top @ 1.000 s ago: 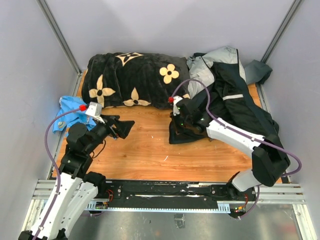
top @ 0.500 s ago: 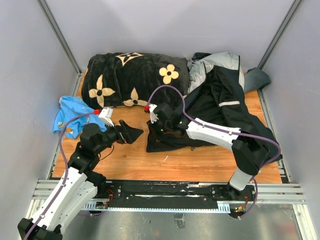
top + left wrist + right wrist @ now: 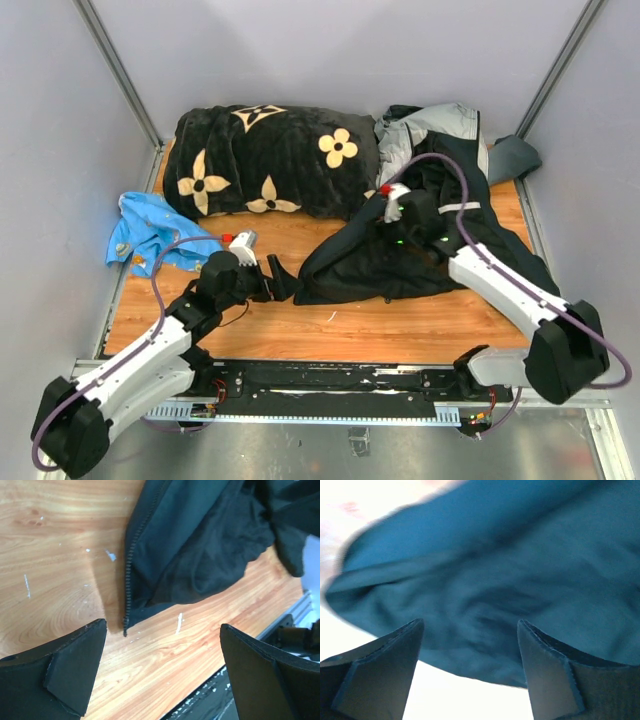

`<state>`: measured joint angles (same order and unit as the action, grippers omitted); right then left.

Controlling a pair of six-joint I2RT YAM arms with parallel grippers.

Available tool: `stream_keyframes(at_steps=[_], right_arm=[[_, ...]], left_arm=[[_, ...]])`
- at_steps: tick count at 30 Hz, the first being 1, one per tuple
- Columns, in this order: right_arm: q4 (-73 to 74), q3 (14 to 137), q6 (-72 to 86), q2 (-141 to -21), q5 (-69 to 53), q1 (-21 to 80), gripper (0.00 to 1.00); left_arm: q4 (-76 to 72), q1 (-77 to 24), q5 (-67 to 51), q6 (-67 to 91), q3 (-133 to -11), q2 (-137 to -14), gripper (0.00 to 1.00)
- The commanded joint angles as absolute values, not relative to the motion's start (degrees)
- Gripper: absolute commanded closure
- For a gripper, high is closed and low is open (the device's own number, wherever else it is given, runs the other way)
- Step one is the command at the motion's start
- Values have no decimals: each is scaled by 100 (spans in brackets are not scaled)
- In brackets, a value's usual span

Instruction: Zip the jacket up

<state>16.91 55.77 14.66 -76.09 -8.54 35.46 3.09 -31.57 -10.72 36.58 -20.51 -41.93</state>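
The jacket's dark front panel needs straightening for zipping up, so my left gripper will grab it next by its toothed zipper edge near the panel's corner.
The jacket [image 3: 440,240] lies crumpled from the back right corner toward the table's middle, its dark front panel stretched left to a corner [image 3: 303,290]. In the left wrist view the zipper teeth [image 3: 129,580] run down the panel's edge and end at the wood just ahead of my left gripper [image 3: 162,650]. That gripper [image 3: 283,280] is open, low over the table, with nothing between its fingers. My right gripper [image 3: 400,232] hovers over the jacket's middle, open. Its wrist view shows blurred dark fabric [image 3: 510,580] and pale tabletop beyond the spread fingers [image 3: 380,665].
A black plush blanket with cream flowers [image 3: 270,160] lies along the back. A small bright blue cloth [image 3: 150,230] sits at the left edge. Grey walls close in three sides. A metal rail [image 3: 330,380] runs along the near edge.
My right gripper dragged the jacket's front panel leftward, then opened, let go and drew back right over the jacket. My left arm reached right and down to the panel's corner.
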Motion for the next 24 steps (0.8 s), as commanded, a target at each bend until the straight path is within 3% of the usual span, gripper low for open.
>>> stream_keyframes(at_steps=[1, 7, 10, 19, 24], right_arm=[[2258, 4955, 1275, -7083, 55, 2306, 20], [2209, 4870, 1203, -7090, 762, 753, 0], [1972, 4925, 1120, -7458, 1067, 256, 2], [1607, 5366, 981, -9170, 437, -838, 2], [1636, 5510, 1040, -9723, -104, -1046, 2]], left_arm=[[-319, -3269, -690, 3478, -2001, -4812, 1], [-752, -3270, -879, 3259, -2252, -5880, 1], [-1061, -3270, -1093, 3272, -2358, -6377, 1], [-1376, -3270, -1197, 2878, -3029, -7830, 1], [-1564, -3270, -1545, 2776, -3429, -8658, 13]])
